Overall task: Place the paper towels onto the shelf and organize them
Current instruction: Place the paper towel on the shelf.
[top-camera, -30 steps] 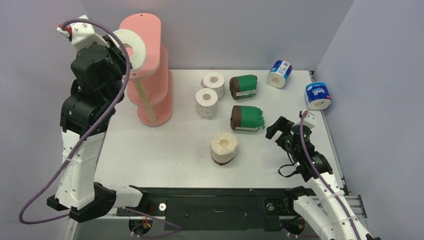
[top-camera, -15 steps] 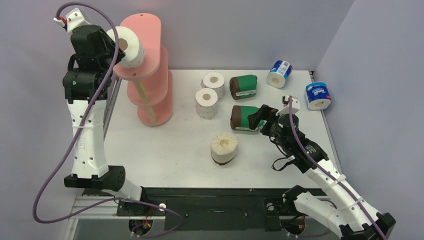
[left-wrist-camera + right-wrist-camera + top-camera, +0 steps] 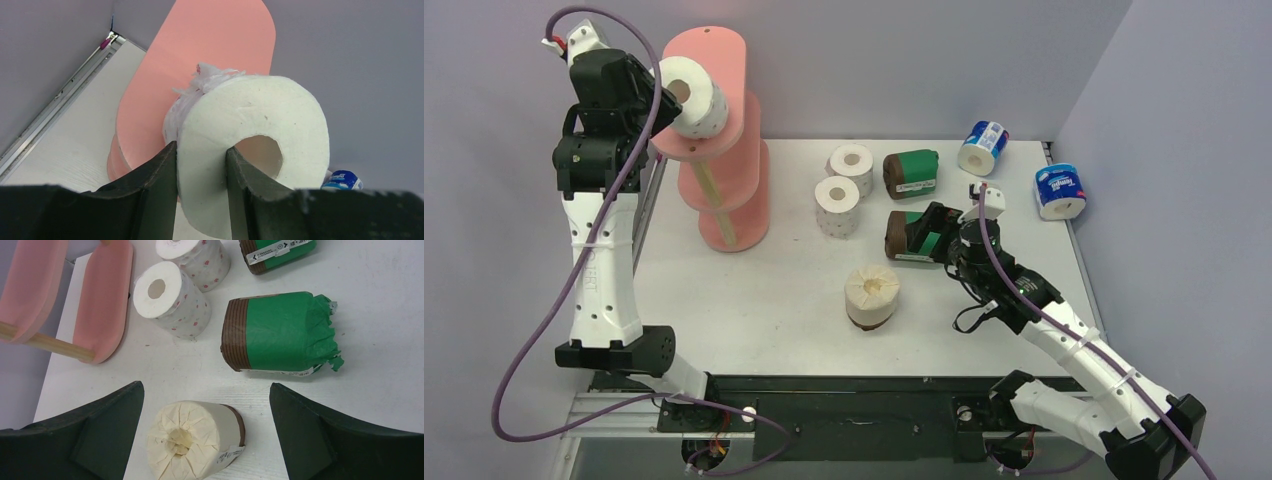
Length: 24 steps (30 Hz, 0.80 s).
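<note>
The white red-dotted roll (image 3: 694,98) is tilted, but its lower end is over the shelf's flat top board, so the left gripper should open and the roll would be let go.
My left gripper (image 3: 671,95) is shut on a white red-dotted roll (image 3: 694,98), one finger in its core, one outside (image 3: 200,150). It holds the roll at the front end of the top board of the pink shelf (image 3: 716,50), which also shows in the left wrist view (image 3: 220,40). My right gripper (image 3: 932,235) is wide open and empty above the table, over the nearer green-wrapped roll (image 3: 906,238). In the right wrist view that green roll (image 3: 277,332) lies ahead of the jaws and the cream roll (image 3: 192,442) lies between them, lower down.
Two white dotted rolls (image 3: 852,160) (image 3: 836,200) stand mid-table. A second green roll (image 3: 912,172) lies behind the first. The cream roll (image 3: 872,292) stands nearer the front. Two blue-white rolls (image 3: 982,147) (image 3: 1060,190) lie at the back right by the wall.
The left arm has swung the dotted roll rightward over the shelf's top board. The right arm has reached forward and left from the right edge to above the nearer green roll.
</note>
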Tool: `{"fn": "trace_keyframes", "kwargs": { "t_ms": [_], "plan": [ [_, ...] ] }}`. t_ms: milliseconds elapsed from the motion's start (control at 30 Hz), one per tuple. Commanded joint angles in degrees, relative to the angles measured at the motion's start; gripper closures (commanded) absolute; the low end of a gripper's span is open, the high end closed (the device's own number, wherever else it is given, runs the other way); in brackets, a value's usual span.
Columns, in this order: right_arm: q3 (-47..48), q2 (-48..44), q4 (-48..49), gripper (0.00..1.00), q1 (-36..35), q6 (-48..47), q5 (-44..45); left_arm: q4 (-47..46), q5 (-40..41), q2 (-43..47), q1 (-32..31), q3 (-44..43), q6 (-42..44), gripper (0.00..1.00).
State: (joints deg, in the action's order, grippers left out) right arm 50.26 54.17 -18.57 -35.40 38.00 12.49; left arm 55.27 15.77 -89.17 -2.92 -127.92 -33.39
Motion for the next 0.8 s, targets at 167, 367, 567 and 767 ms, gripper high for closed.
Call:
{"fn": "trace_keyframes", "kwargs": {
  "t_ms": [167, 367, 567, 767],
  "plan": [
    [2.9, -0.3, 1.9, 0.09, -0.7, -0.8, 2.1, -2.5, -0.4, 0.0, 0.9, -2.1, -1.2, 0.7],
    [2.8, -0.7, 1.4, 0.09, -0.6, -0.9, 2.2, -2.4, 0.2, 0.1, 0.9, -1.8, -1.0, 0.53],
    [3.7, -0.6, 0.5, 0.09, -0.7, -1.3, 2.3, -2.8, 0.1, -0.1, 0.9, -2.2, -1.4, 0.44],
    [4.9, 0.3, -0.2, 0.09, -0.7, -1.8, 2.0, -3.6, -0.3, -0.2, 0.9, -3.1, -1.8, 0.36]
  ]
}}
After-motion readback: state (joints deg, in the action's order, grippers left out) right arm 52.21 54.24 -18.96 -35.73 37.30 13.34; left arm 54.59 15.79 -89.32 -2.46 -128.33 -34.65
